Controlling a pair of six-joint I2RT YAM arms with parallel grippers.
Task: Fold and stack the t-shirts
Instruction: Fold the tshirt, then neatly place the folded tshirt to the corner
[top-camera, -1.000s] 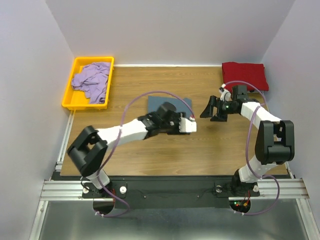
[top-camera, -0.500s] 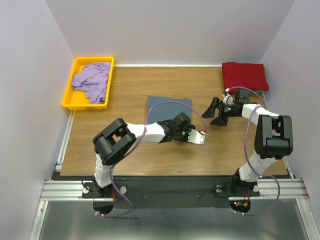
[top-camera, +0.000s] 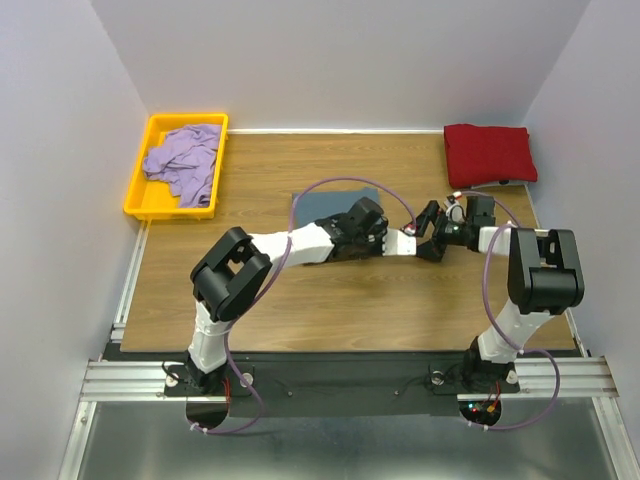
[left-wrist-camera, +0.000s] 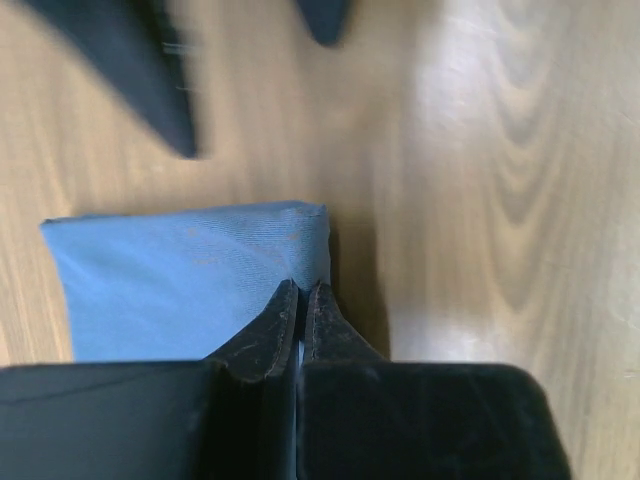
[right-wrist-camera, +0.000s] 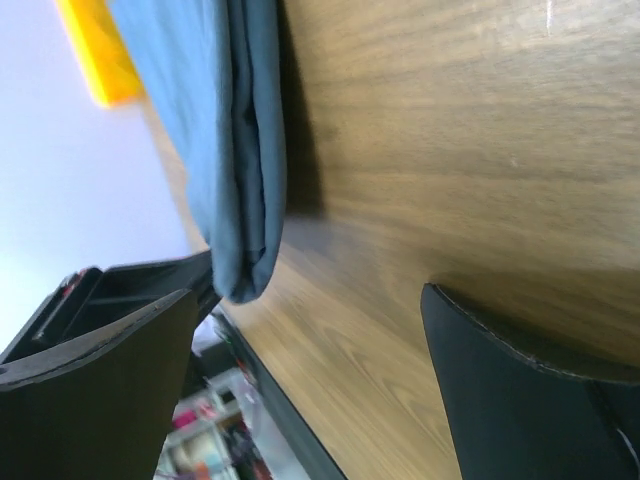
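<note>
The blue-grey t-shirt's folded edge (right-wrist-camera: 253, 192) is the part my right gripper should grab next, with the layers together, to stack the shirt still folded on the dark red one.
The folded blue-grey t-shirt (top-camera: 335, 202) (left-wrist-camera: 180, 280) lies flat mid-table, its near half under my left arm. My left gripper (top-camera: 392, 240) (left-wrist-camera: 302, 290) is shut at that shirt's near right corner, tips pinched on the cloth edge. My right gripper (top-camera: 425, 235) (right-wrist-camera: 308, 292) is open just right of that corner, low over the wood and facing the shirt's folded edge (right-wrist-camera: 240, 150), with nothing between its fingers (left-wrist-camera: 150, 80). The dark red t-shirt (top-camera: 490, 152) lies folded at the back right. The lavender t-shirt (top-camera: 185, 162) is crumpled in the yellow tray (top-camera: 138, 198).
The yellow tray sits at the back left corner against the wall. White walls close in the table on the left, back and right. Bare wood (top-camera: 330, 300) runs along the near side, ending at the metal rail (top-camera: 340, 378) by the arm bases.
My left gripper swung back and right to the blue-grey shirt's near right corner and closed there. My right gripper shifted slightly toward the near side and stayed open.
</note>
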